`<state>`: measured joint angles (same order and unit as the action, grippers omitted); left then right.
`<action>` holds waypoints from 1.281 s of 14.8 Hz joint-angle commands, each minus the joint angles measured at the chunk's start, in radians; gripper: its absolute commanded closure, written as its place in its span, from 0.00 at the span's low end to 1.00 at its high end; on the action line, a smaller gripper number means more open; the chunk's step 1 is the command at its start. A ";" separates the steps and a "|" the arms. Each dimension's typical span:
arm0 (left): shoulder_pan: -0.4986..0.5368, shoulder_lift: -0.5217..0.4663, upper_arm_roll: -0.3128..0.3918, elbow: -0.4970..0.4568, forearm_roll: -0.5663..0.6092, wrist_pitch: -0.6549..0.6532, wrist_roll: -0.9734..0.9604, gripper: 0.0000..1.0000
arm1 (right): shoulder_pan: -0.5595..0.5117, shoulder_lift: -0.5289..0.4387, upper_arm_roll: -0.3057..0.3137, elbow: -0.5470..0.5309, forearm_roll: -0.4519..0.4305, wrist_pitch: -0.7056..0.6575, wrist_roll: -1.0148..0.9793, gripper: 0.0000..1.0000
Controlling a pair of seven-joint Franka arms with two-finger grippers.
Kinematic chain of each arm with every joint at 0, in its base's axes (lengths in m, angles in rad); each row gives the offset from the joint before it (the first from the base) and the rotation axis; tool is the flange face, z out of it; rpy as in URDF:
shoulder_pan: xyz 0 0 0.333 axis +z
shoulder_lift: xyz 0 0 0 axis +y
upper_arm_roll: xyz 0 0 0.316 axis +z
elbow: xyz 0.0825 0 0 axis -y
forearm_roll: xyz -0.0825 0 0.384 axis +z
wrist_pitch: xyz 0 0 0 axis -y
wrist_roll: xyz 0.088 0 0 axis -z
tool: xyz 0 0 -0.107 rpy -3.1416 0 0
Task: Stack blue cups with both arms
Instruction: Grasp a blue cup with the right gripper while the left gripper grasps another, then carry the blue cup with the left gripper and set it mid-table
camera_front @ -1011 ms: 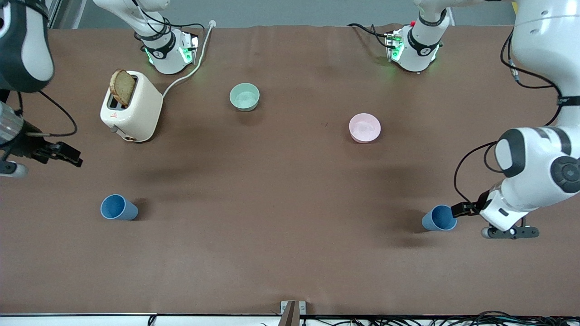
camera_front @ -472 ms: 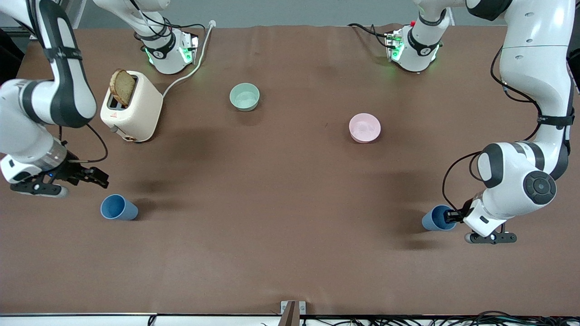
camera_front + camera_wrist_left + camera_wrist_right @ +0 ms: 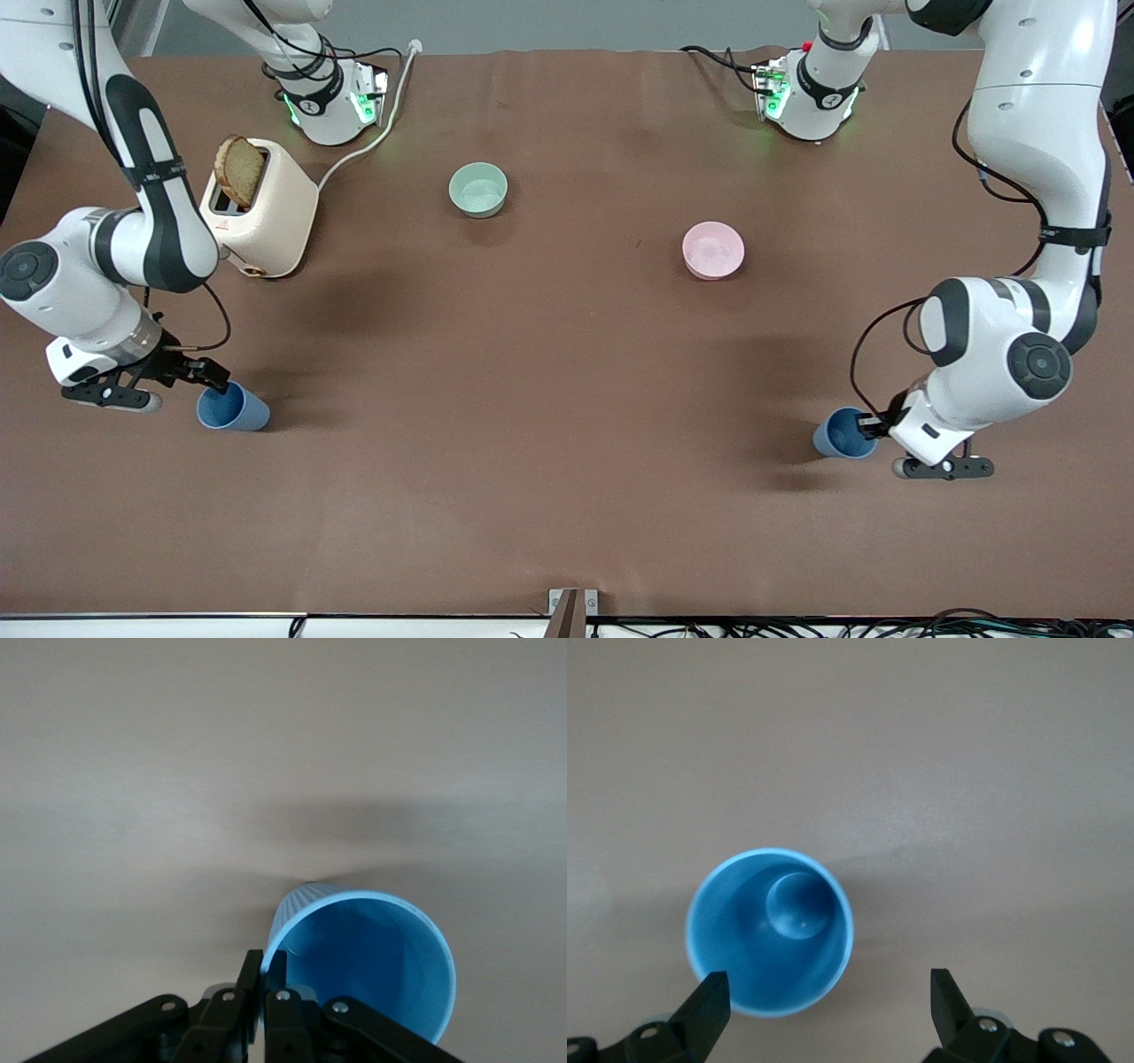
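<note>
The right gripper grabs this blue cup by its rim point(image 3: 221, 392) next, to stack it with the other blue cup point(image 3: 845, 434).
One blue cup point(image 3: 233, 410) stands upright near the right arm's end of the table. My right gripper point(image 3: 211, 376) hangs open just above its rim. In the right wrist view the cup point(image 3: 771, 939) lies partly between the spread fingers of the right gripper point(image 3: 827, 983), with one fingertip point(image 3: 711, 988) at its rim. The other blue cup point(image 3: 840, 435) is near the left arm's end. My left gripper point(image 3: 873, 427) is shut on its rim. In the left wrist view the left gripper point(image 3: 264, 958) pinches the wall of this cup point(image 3: 372, 957), one finger inside and one outside.
A cream toaster point(image 3: 263, 213) with a slice of bread stands by the right arm's base, its cord running to the table edge. A pale green bowl point(image 3: 478, 189) and a pink bowl point(image 3: 713, 250) sit mid-table, farther from the camera than both cups.
The right arm has swung in from the table's end and lowered its open gripper onto its cup. The left gripper has closed on the other cup's rim, and that cup shifted slightly to the left.
</note>
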<state>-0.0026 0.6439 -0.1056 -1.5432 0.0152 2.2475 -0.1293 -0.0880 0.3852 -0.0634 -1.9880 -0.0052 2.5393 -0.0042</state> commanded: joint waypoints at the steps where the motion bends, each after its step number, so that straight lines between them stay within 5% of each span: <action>1: -0.054 -0.049 -0.067 0.002 0.011 -0.080 -0.204 1.00 | -0.025 0.041 0.010 0.054 -0.001 -0.002 -0.026 0.00; 8: -0.374 -0.066 -0.129 -0.003 0.029 -0.103 -0.852 1.00 | -0.018 0.147 0.011 0.126 -0.001 -0.007 -0.028 0.04; 9: -0.408 -0.063 -0.129 -0.006 0.035 -0.095 -0.909 1.00 | -0.016 0.156 0.011 0.132 -0.001 -0.011 -0.028 0.13; 11: -0.474 -0.053 -0.128 -0.012 0.037 -0.063 -1.016 1.00 | -0.015 0.161 0.013 0.138 -0.001 -0.013 -0.028 0.64; 12: -0.509 -0.041 -0.125 -0.014 0.038 -0.049 -1.070 1.00 | -0.018 0.164 0.013 0.138 -0.001 -0.013 -0.028 0.77; 13: -0.533 -0.036 -0.121 -0.014 0.040 -0.039 -1.108 1.00 | -0.021 0.166 0.013 0.138 0.001 -0.013 -0.028 0.83; 17: -0.631 0.023 -0.125 -0.014 0.167 0.026 -1.329 1.00 | -0.019 0.164 0.014 0.138 0.002 -0.034 -0.023 0.79; 18: -0.646 0.039 -0.125 -0.014 0.199 0.029 -1.384 1.00 | -0.018 0.158 0.013 0.137 0.002 -0.060 -0.025 0.83; 19: -0.655 0.042 -0.125 -0.014 0.228 0.029 -1.421 1.00 | -0.015 0.147 0.013 0.137 0.002 -0.101 -0.026 0.97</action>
<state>-0.6344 0.6708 -0.2388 -1.5587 0.1865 2.2587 -1.4707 -0.0975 0.5465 -0.0588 -1.8589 -0.0048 2.4954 -0.0241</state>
